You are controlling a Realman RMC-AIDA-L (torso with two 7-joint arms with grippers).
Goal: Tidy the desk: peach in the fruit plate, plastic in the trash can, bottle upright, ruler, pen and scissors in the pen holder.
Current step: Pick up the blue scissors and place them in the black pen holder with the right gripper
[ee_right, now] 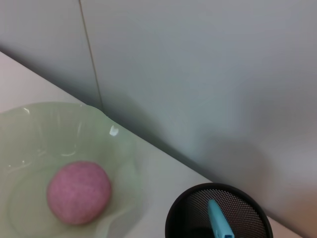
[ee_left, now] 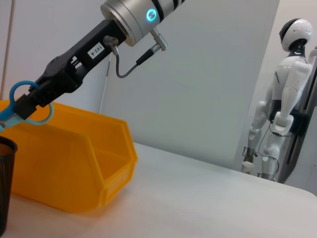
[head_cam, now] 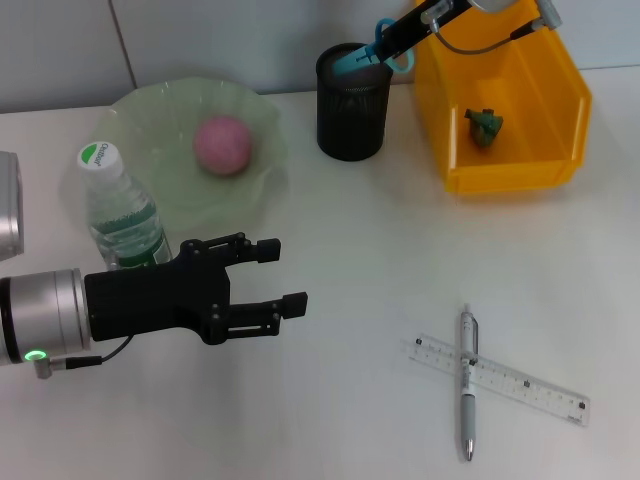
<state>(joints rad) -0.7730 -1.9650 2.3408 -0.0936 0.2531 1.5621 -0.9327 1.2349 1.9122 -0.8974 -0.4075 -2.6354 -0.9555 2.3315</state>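
The scissors' blue tip is inside the black pen holder's rim and they would stay in; my right gripper should open now.
My right gripper (head_cam: 398, 38) is shut on the blue scissors (head_cam: 385, 52) at the back. The scissors' blades reach down into the black mesh pen holder (head_cam: 352, 105), and the blue tip (ee_right: 218, 221) shows inside the cup (ee_right: 247, 208). The pink peach (head_cam: 222, 145) lies in the pale-green fruit plate (head_cam: 150, 115). Beside the plate, the bottle (head_cam: 120, 215) stands upright. My left gripper (head_cam: 280, 277) hovers open and empty right of the bottle. The pen (head_cam: 467, 385) lies across the clear ruler (head_cam: 520, 380) on the desk (head_cam: 380, 250). Green crumpled plastic (head_cam: 483, 125) sits in the yellow trash can (head_cam: 520, 165).
The trash can (ee_left: 74, 163) stands right beside the pen holder (ee_left: 5, 183), under my right arm (ee_left: 84, 49). A wall runs close behind the desk. A white humanoid robot (ee_left: 282, 99) stands far off beyond the table.
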